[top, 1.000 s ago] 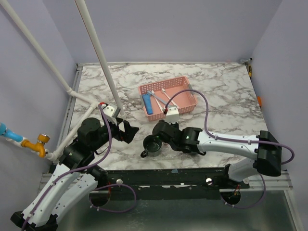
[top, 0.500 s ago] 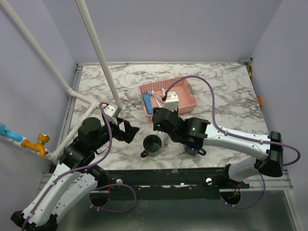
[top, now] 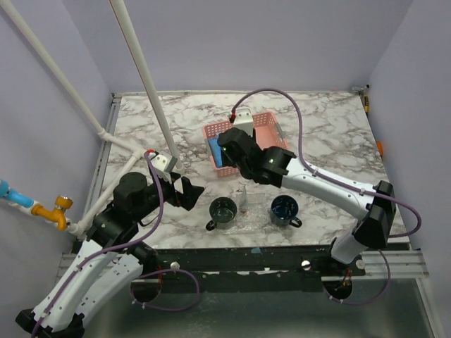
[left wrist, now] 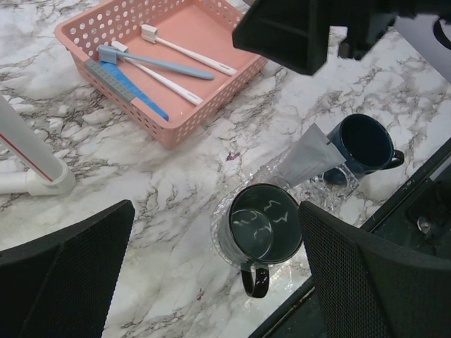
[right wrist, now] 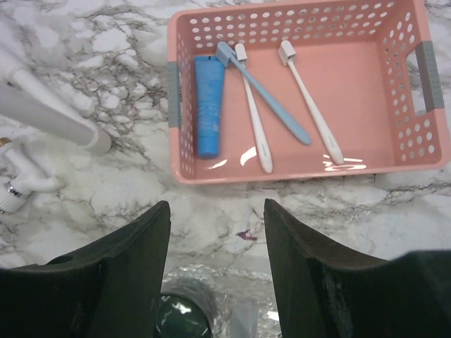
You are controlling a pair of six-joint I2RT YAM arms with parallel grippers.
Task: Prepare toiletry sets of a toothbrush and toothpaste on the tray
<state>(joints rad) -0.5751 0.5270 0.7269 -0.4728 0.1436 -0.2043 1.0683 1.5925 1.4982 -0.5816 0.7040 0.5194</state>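
Note:
My right gripper reaches the blue toothpaste tube next and grabs its cap end (top: 219, 163) (right wrist: 208, 148), leaving its flat body free for my left gripper.
The clear tray (top: 251, 220) lies near the table's front edge with a dark green mug (top: 223, 210) and a blue mug (top: 284, 208) on it. A grey-white tube (left wrist: 304, 156) leans between the mugs. The pink basket (right wrist: 296, 163) holds a blue toothpaste tube (right wrist: 208, 105), a blue toothbrush (right wrist: 264, 95) and two white toothbrushes (right wrist: 310, 102). My right gripper (right wrist: 217, 211) is open and empty, above the marble between tray and basket. My left gripper (left wrist: 217, 211) is open and empty, left of the green mug (left wrist: 264, 222).
A white pipe (top: 144, 77) slants down to the table left of the basket. The table's front edge (top: 268, 246) runs just below the tray. Purple walls close in the back and both sides.
My right gripper has risen from beside the green mug and moved back toward the basket. The blue mug and the grey-white tube now show. The left arm has not moved.

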